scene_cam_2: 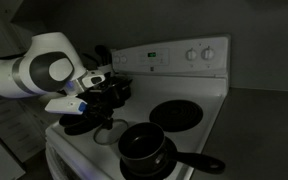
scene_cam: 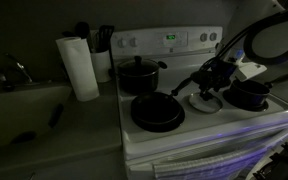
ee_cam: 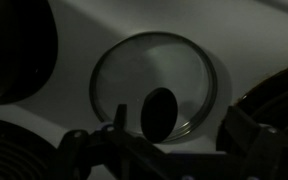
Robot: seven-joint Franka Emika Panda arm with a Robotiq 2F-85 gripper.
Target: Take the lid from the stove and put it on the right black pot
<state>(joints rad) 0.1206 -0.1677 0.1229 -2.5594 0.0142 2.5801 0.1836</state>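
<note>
My gripper's fingers are above the lid's knob in an outside view, so my gripper needs to come down first and then close on the knob [scene_cam: 206, 96] [ee_cam: 159, 114] in the gap between the fingers.
The lid [ee_cam: 154, 70] is a small round glass lid with a metal rim and a dark centre knob. It lies flat on the white stove [scene_cam: 184, 125] between the pans, and also shows in an exterior view [scene_cam: 204, 101]. My gripper [ee_cam: 159, 140] hovers just above the lid, open and empty, with one finger on each side of the knob. It shows in both exterior views [scene_cam: 210, 82] [scene_cam_2: 106, 100]. The right black pot [scene_cam: 249, 95] is a small saucepan with a long handle; it stands beside the lid and appears near the camera in an exterior view [scene_cam_2: 144, 148].
A larger black pot with side handles [scene_cam: 139, 73] stands at the back of the stove. A flat black frying pan [scene_cam: 157, 113] sits at the front. A paper towel roll [scene_cam: 81, 67] and a sink [scene_cam: 24, 105] are beside the stove. A bare burner [scene_cam_2: 179, 115] shows.
</note>
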